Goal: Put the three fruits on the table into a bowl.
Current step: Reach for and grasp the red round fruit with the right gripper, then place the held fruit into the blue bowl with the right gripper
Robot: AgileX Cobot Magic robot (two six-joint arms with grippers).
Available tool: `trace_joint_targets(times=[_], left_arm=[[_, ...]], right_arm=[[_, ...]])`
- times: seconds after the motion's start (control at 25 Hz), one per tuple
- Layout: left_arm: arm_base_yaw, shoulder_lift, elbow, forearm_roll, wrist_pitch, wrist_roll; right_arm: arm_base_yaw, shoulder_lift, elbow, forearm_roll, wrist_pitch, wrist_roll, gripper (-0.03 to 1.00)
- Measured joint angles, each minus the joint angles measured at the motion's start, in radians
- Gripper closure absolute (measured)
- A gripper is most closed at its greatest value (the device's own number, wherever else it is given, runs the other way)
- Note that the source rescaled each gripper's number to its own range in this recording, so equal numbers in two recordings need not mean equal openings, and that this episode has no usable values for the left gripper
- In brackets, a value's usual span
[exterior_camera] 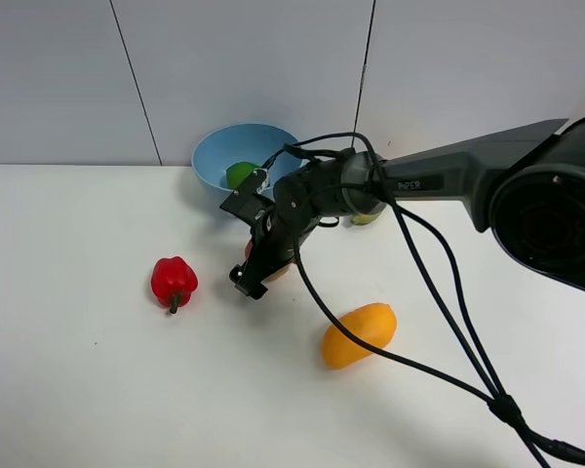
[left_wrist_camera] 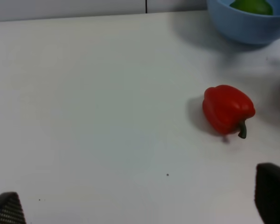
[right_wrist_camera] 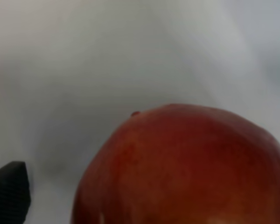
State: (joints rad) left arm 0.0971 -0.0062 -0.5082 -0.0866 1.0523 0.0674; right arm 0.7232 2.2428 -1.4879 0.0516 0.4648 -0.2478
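My right gripper closes now, since the gripper's fingers reach down beside the pomegranate, low over the table. Closing now would catch the red pomegranate (right_wrist_camera: 186, 168).
The light-blue bowl (exterior_camera: 214, 156) stands at the back of the white table (exterior_camera: 78, 390) with the green lime (exterior_camera: 240, 175) inside it. The red pomegranate (right_wrist_camera: 186, 168) lies in front of the bowl, mostly hidden in the exterior view by my right gripper (exterior_camera: 256, 271). That gripper is low over it with jaws open; one fingertip (right_wrist_camera: 9, 193) shows apart from the fruit, the other is hidden. The orange-yellow mango (exterior_camera: 359, 334) lies on the table nearer the front. My left gripper (left_wrist_camera: 140, 205) is open and empty, away from the fruits.
A red bell pepper (exterior_camera: 174, 281) with a green stem lies left of the pomegranate and shows in the left wrist view (left_wrist_camera: 227, 109). A yellow-green object (exterior_camera: 366, 217) peeks out behind the right arm. The right arm's cables (exterior_camera: 448, 322) hang over the table's right side.
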Motion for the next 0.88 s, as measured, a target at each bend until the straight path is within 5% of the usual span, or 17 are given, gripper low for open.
trace_joint_targets(times=[0.12,0.2,0.24,0.28,0.64,0.88], left_arm=[[0.0,0.0,0.0,0.0,0.0,0.0],[0.0,0.0,0.0,0.0,0.0,0.0],[0.0,0.0,0.0,0.0,0.0,0.0],[0.0,0.0,0.0,0.0,0.0,0.0],[0.0,0.0,0.0,0.0,-0.001,0.0],[0.0,0.0,0.0,0.0,-0.001,0.0]], right_arm=[[0.0,0.007,0.0,0.0,-0.029,0.005,-0.02],[0.0,0.007,0.0,0.0,-0.048,0.006,0.28],[0.0,0.007,0.0,0.0,-0.05,0.007,0.6],[0.0,0.007,0.0,0.003,-0.048,0.009,0.75],[0.0,-0.143,0.003,0.047,0.183,0.048,0.75],[-0.026,-0.314,-0.056,0.026,0.14,0.056,0.75]])
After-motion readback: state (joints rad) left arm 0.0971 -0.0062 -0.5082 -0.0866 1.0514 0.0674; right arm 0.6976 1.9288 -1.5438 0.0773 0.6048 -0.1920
